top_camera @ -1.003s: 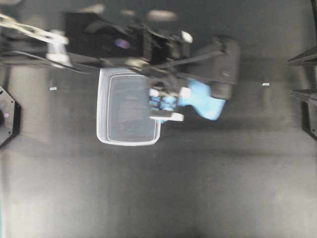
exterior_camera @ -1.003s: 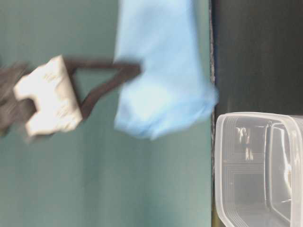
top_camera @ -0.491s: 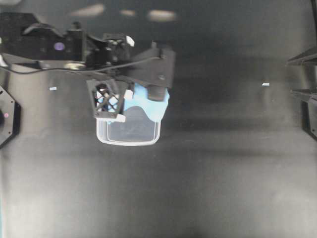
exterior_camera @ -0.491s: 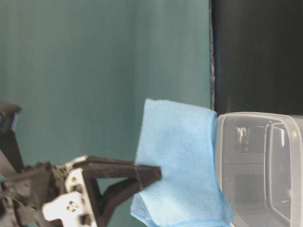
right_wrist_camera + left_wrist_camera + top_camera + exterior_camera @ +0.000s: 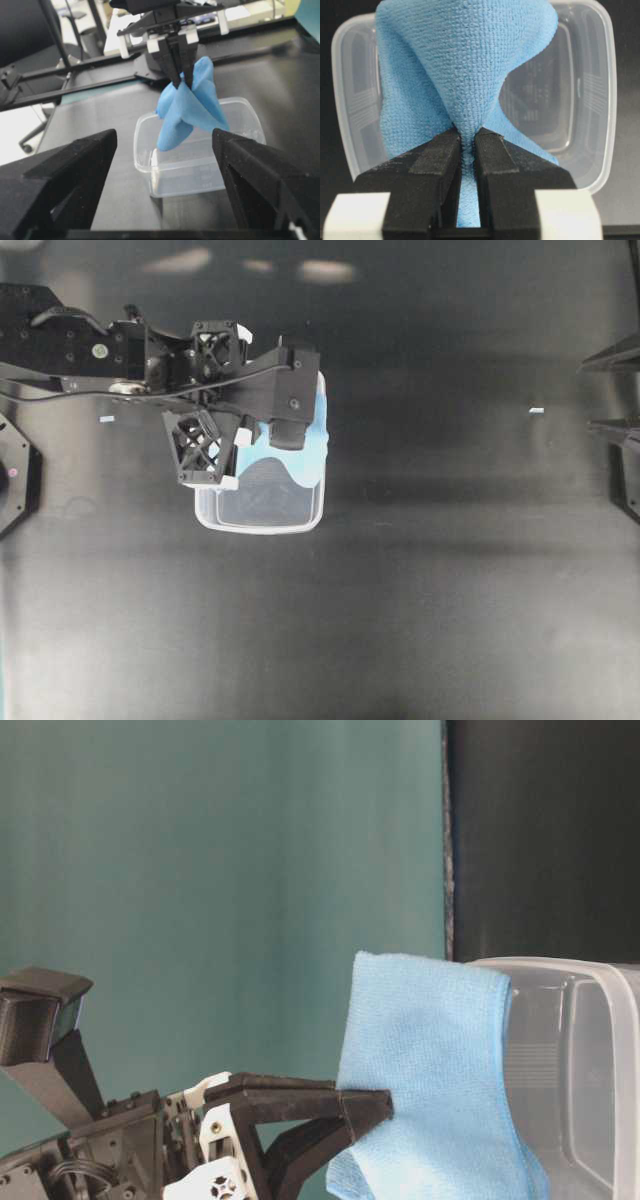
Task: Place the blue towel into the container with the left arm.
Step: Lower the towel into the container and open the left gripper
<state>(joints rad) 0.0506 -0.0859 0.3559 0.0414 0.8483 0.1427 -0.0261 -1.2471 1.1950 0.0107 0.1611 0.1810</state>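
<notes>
The blue towel (image 5: 314,445) is hanging inside the rim of the clear container, so the towel would rest in the container (image 5: 260,512). It is time for my left gripper to open.
My left gripper (image 5: 468,137) is shut on the blue towel (image 5: 455,65), pinching a fold of it. The towel hangs bunched from the jaws over the clear container (image 5: 580,90). In the overhead view the left gripper (image 5: 255,435) is above the far half of the container (image 5: 260,512), with the towel (image 5: 314,445) showing along the tub's right side. In the table-level view the towel (image 5: 430,1060) hangs beside the tub's rim (image 5: 600,975). In the right wrist view the towel's lower end (image 5: 172,132) dips inside the container (image 5: 200,165). My right gripper (image 5: 164,137) is open and empty, far from the tub.
The black table (image 5: 400,620) surrounds the tub. The right arm's fingers (image 5: 605,365) show at the right edge of the overhead view. A small white scrap (image 5: 536,410) lies on the table at right. A black mount (image 5: 15,475) sits at the left edge.
My left gripper carried the towel leftward from beside the container's right end to above the container, and the towel now hangs lower, at the rim.
</notes>
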